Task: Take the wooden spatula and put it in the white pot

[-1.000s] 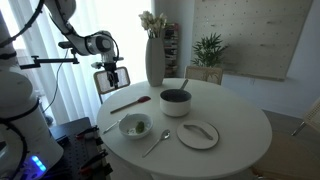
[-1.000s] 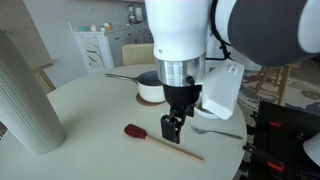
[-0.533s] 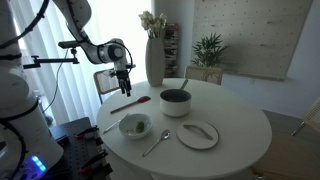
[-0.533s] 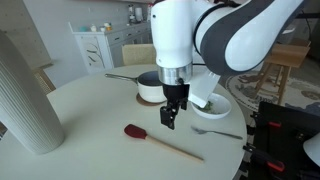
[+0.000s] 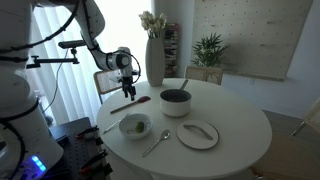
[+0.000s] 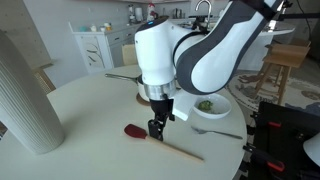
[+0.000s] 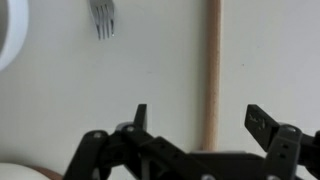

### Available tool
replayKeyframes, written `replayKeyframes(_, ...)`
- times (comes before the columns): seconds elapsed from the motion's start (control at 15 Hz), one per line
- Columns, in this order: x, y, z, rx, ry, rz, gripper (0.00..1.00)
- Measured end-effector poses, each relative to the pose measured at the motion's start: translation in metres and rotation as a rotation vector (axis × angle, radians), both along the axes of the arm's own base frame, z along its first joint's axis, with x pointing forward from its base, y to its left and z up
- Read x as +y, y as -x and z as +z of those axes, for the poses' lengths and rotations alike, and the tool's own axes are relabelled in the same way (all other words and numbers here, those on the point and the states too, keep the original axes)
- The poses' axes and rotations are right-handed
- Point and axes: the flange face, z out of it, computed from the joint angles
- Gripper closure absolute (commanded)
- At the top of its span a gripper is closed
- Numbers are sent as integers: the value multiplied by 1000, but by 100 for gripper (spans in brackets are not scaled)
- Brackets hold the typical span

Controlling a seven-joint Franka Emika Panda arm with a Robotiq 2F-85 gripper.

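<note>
My gripper should move lower first and then close on the handle. The handle (image 7: 211, 110) is below my fingertips, so my fingers would miss the handle if I closed now.
The wooden spatula (image 6: 150, 138) lies flat on the round white table, its reddish flat end toward the vase. It also shows in an exterior view (image 5: 128, 102) and as a slim wooden handle in the wrist view (image 7: 211, 70). The white pot (image 5: 175, 101) with a dark inside stands behind it near the table's middle, also in an exterior view (image 6: 148, 88). My gripper (image 6: 156, 128) is open and hangs just above the spatula's handle, its two fingers on either side of it (image 7: 200, 118). It holds nothing.
A tall white ribbed vase (image 6: 28, 95) stands near the spatula. A small white bowl with greens (image 5: 134, 126), a metal spoon (image 5: 156, 143), a fork (image 7: 102, 17) and a white plate (image 5: 198, 134) lie toward the table's front edge.
My gripper has moved down and toward the spatula, from out by the table's left edge to just over the handle. The spatula has not moved.
</note>
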Motion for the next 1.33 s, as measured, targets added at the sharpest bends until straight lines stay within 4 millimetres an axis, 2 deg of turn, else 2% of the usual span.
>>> replayKeyframes(0.53,18,0,-46,83,-24,15,0)
replayKeyframes(0.87,23,4,-61,106,-19,22,2)
replayKeyframes(0.93,24,4,-61,105,-18,23,26)
replayKeyframes(1.07,25,4,-61,104,-16,26,32)
replayKeyframes(1.33,35,7,-59,96,-17,45,63)
